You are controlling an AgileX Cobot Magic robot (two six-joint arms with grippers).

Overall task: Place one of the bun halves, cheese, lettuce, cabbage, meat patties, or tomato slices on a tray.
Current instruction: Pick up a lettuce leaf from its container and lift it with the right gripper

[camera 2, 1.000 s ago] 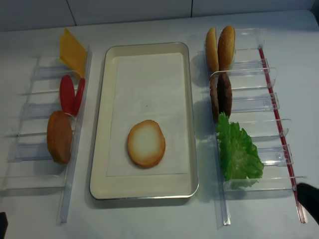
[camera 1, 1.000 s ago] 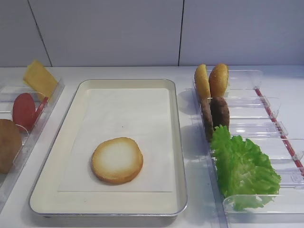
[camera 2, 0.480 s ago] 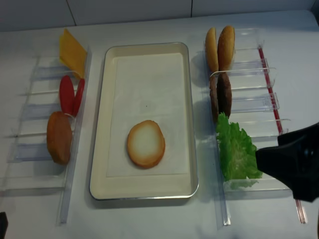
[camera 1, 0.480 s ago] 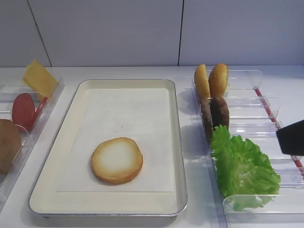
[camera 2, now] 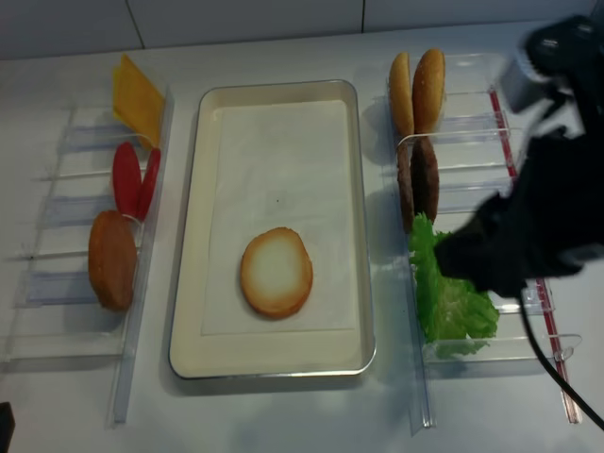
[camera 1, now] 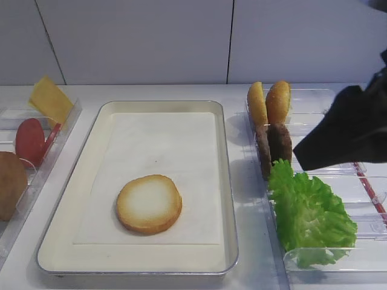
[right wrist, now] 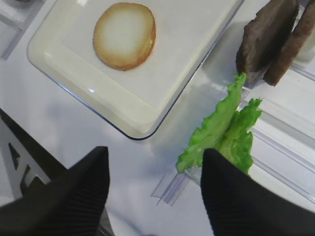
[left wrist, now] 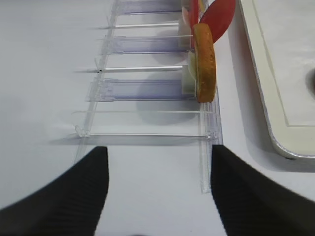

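Note:
The lettuce's thin ruffled edge sticks up from its bin. My right gripper will grab the lettuce by that upper edge next.
A bun half lies cut face up on the paper of the tray. Upright in the right bin stand two more bun halves, the meat patties and the lettuce. In the left bin are the cheese, the tomato slices and a breaded patty. My right gripper hangs open and empty above the lettuce, beside the tray's near corner. Near the left bin's front end my left gripper is open over bare table.
Clear plastic bins with dividers flank the tray on both sides. A white wall closes the back of the table. The right arm's black body and its cable cover part of the right bin.
The right arm has come in from the lower right and moved up and left, and now hangs over the lettuce end of the right bin. Nothing else has moved.

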